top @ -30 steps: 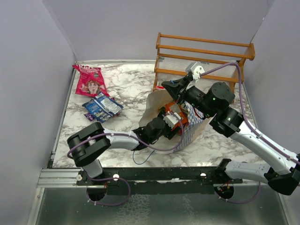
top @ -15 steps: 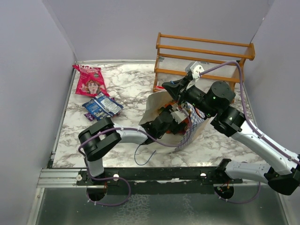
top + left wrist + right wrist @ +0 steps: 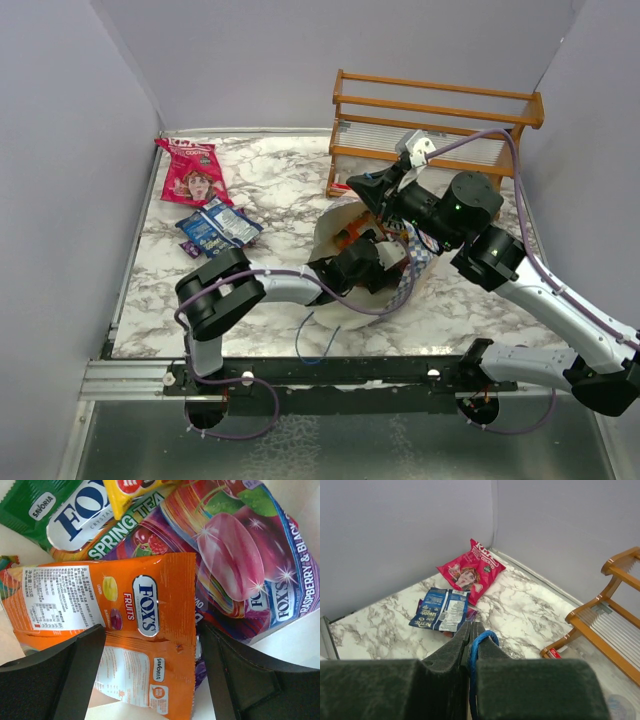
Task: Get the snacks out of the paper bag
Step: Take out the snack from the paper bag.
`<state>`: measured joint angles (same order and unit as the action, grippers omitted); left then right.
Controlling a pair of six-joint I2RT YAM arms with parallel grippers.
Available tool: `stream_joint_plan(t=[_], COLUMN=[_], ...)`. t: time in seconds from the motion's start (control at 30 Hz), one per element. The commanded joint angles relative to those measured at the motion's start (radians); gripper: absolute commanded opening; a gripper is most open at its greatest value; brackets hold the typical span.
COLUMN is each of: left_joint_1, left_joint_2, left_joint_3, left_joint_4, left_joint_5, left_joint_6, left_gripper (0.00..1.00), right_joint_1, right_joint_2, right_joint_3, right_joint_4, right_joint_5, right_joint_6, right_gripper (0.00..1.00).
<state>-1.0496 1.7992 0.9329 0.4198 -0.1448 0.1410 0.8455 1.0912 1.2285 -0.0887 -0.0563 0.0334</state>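
I should grab the orange packet by its crimped top edge [image 3: 186,597] with my left gripper next. Its printed body then stays free to slide out of the bag.
The checkered paper bag [image 3: 412,275] lies on its side at mid table, mouth toward the left. My left gripper [image 3: 378,252] reaches deep inside it and is open, its jaws either side of an orange packet [image 3: 145,645]. Beside that lie a purple packet [image 3: 235,565] and a green-yellow one [image 3: 65,517]. My right gripper [image 3: 362,186] is shut on the bag's blue cord handle [image 3: 481,642] and holds the upper rim up. A pink-red bag with a face [image 3: 196,172] and a blue packet [image 3: 222,226] lie on the table at the far left; both also show in the right wrist view, the pink-red bag [image 3: 471,570] beyond the blue packet [image 3: 441,609].
A wooden rack [image 3: 436,125] stands at the back right, just behind the bag. Grey walls close the left, back and right. A loose blue cord [image 3: 318,335] lies in front of the bag. A metal rail [image 3: 130,375] runs along the near edge.
My left gripper has pushed farther into the bag, toward the right. The bag's mouth has lifted and rounded. The right gripper keeps its hold on the handle.
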Motion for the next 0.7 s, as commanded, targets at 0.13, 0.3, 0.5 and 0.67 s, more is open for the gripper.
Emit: stream_joint_plan(t=[0.13,0.3,0.5,0.67], left_joint_1=[-0.001,0.003,0.02,0.02], left_joint_2=[0.106,0.054,0.027,-0.028], left_joint_3=[0.16,0.145,0.146,0.137], left_joint_4=[-0.203,-0.216,-0.214,-0.244], left_joint_5=[-0.282,-0.286,-0.282,-0.215], left_joint_6=[0.089,0.089,0.107,0.088], left_gripper=[0.63,0.35,0.03,0.0], right_joint_1=[0.007,0.007,0.007,0.007], right_joint_2=[-0.015,-0.019,-0.002,0.038], right_joint_3=[0.048,0.047,0.069,0.122], right_joint_4=[0.035,0.032,0.026,-0.015], right_joint_5=[-0.004,0.006,0.021,0.043], right_joint_6=[0.009,-0.001,-0.021,-0.072], right_gripper=[0.02,0.02,0.02,0.02])
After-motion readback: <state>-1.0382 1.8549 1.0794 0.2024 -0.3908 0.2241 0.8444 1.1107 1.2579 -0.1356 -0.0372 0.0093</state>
